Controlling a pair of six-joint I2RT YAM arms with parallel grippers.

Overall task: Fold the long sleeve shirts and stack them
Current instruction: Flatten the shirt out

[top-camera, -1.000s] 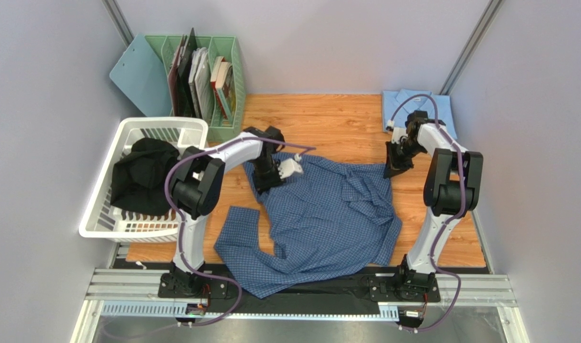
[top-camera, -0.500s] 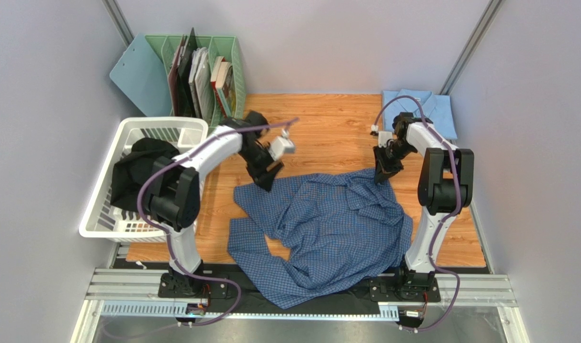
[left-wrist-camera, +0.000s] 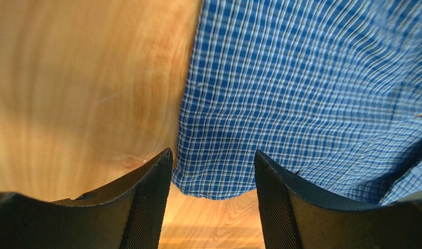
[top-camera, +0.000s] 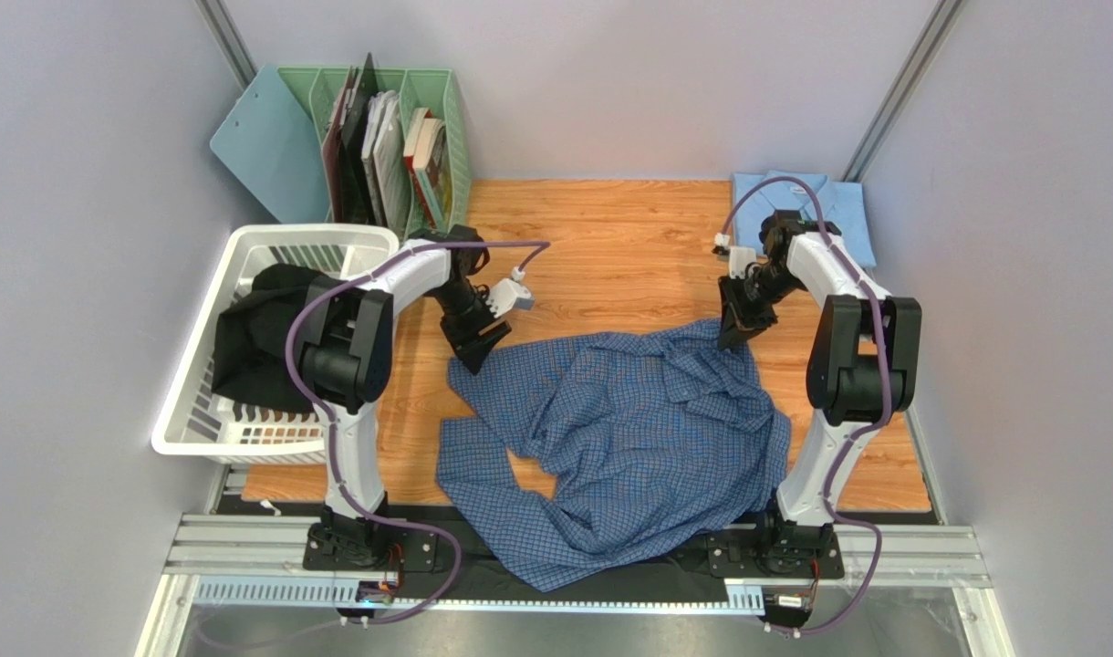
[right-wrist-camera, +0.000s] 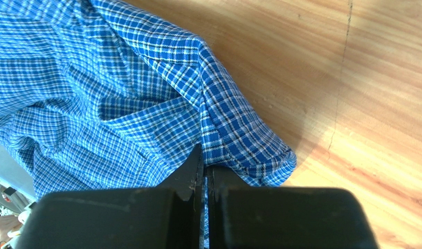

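Next, my left gripper grabs the checked shirt's loose corner, opposite my right gripper's hold. That stretches the shirt's edge for folding.
The mid-blue checked long sleeve shirt lies crumpled across the middle of the wooden table. My left gripper hovers open over the shirt's upper left corner, which lies flat between the spread fingers without touching them. At the shirt's upper right edge, my right gripper is shut on a fold of the checked fabric, with cloth pinched between the jaws of the right gripper. The pale sky-blue shirt rests at the back right corner.
A white laundry basket with dark clothing stands at the left edge. Behind it are a green file rack with books and a blue clipboard. Grey walls close in on both sides.
My left gripper opened and let go of the shirt's upper left corner, then moved left. The corner dropped onto the table. The right gripper moved its fold slightly left and to the front, still shut.
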